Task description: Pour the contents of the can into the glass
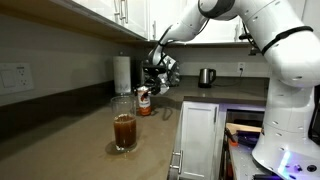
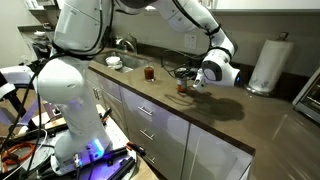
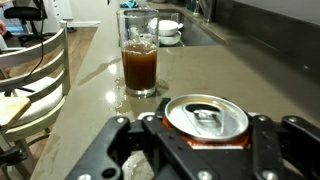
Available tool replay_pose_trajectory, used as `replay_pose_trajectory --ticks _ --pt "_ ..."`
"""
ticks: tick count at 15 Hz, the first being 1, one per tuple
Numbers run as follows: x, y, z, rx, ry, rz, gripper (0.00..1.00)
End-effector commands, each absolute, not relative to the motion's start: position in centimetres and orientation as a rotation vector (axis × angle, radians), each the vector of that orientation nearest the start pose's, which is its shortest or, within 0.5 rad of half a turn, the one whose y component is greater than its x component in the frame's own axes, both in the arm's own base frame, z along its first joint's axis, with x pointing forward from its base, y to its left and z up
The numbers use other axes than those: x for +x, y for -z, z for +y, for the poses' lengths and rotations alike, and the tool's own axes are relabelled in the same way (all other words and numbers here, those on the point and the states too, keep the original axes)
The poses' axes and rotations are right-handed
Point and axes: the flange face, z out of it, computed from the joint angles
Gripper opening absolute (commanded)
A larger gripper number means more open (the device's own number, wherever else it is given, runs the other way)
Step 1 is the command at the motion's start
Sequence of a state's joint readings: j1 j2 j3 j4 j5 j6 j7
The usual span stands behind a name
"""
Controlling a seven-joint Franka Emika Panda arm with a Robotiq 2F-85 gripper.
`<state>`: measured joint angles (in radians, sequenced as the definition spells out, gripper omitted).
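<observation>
I should release: the flat counter would hold the upright can.
The can (image 3: 205,118), red-orange with an open silver top, stands upright on the brown counter. It also shows in both exterior views (image 1: 144,103) (image 2: 183,88). My gripper (image 3: 205,150) reaches in from the side with a finger on each side of it and looks shut on it; it shows in both exterior views (image 1: 150,88) (image 2: 192,80). The glass (image 3: 139,60) stands a short way beyond the can, about half full of the dark brown contents (image 3: 139,70). It also shows in both exterior views (image 1: 124,130) (image 2: 150,72).
A white paper towel roll (image 1: 122,73) (image 2: 268,65) stands at the wall behind the can. A steel kettle (image 1: 206,77) is on the far counter. A sink with bowls (image 3: 168,30) (image 2: 118,62) lies past the glass. The counter looks wet around the glass base (image 3: 118,98).
</observation>
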<state>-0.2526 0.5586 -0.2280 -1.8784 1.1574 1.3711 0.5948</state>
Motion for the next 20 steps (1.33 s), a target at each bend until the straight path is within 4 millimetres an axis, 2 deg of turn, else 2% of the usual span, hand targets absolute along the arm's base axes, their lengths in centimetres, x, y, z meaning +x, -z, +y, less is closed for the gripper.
replay_pose_trajectory --ticks 1,4,5,6,10,20 --pt "55.0 -23.0 -15.3 -1.345 -1.12 1.348 0.26" --pt "55.1 -22.8 -15.4 -1.344 -1.128 1.35 0.26" --pt "55.1 -22.8 -15.4 -1.344 -1.129 1.352 0.6" --pt "55.1 -22.9 -15.4 -1.345 -1.129 1.352 0.77" --pt "54.9 -23.1 -15.4 -1.35 -1.128 1.366 0.98" --pt "54.1 -23.9 -16.4 -1.346 -1.111 1.459 1.0"
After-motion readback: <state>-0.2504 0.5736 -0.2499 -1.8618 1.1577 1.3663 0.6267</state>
